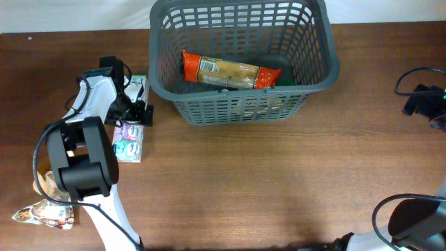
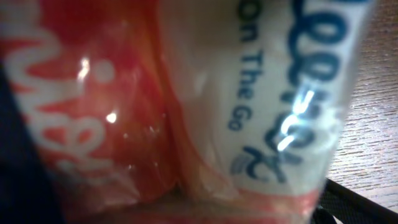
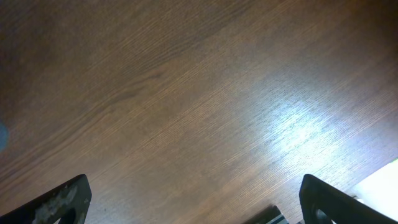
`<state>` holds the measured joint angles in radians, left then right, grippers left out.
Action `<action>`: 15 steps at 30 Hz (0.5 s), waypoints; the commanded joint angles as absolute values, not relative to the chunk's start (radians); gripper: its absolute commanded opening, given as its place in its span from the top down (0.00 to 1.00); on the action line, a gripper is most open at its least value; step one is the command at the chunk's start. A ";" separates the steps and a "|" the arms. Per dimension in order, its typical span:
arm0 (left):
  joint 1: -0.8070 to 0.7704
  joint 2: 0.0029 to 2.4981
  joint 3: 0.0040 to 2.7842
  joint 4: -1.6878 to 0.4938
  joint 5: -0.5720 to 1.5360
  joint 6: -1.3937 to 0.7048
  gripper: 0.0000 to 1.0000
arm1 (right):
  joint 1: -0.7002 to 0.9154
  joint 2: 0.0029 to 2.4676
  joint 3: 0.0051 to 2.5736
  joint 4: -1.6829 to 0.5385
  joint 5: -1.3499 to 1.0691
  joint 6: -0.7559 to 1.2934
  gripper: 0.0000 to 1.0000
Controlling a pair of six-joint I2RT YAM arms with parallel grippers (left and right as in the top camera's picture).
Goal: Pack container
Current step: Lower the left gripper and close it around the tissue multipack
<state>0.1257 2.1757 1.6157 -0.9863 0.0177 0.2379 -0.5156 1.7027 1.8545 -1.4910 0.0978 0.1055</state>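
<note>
My left gripper's fingers reach down beside both long sides of the Kleenex pack near the tabletop, so my left gripper closes on the pack next.
The container (image 1: 317,80) is a dark grey slotted basket at the top centre of the overhead view. A long packet with orange-red ends (image 1: 230,72) lies inside it, next to a dark item (image 1: 279,64). My left gripper (image 1: 137,111) is down over a red and white tissue packet (image 1: 129,141) lying on the table left of the basket. That packet (image 2: 205,106) fills the left wrist view, and dark finger parts show only at the frame's edges, wide apart. My right gripper (image 3: 196,186) is open and empty over bare wood.
Small picture packets (image 1: 43,214) and a brown item (image 1: 46,183) lie at the front left by the left arm's base. The right arm (image 1: 424,99) and its cables sit at the far right edge. The table is brown wood (image 1: 279,181).
</note>
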 commanded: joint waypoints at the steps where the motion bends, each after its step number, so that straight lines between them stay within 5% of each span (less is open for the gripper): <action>1: 0.129 2.185 1.618 -0.986 0.022 0.224 0.01 | -0.518 1.691 1.851 -1.491 0.113 0.117 0.01; 4: 0.129 2.185 1.618 -0.986 0.022 0.224 0.00 | -0.517 1.691 1.851 -1.491 0.113 0.117 0.01; 8: 0.129 2.185 1.619 -0.986 0.022 0.224 0.52 | -0.518 1.691 1.851 -1.491 0.113 0.117 0.01; 15: 0.129 2.185 1.623 -0.984 0.022 0.220 0.98 | -0.517 1.691 1.851 -1.491 0.113 0.117 0.01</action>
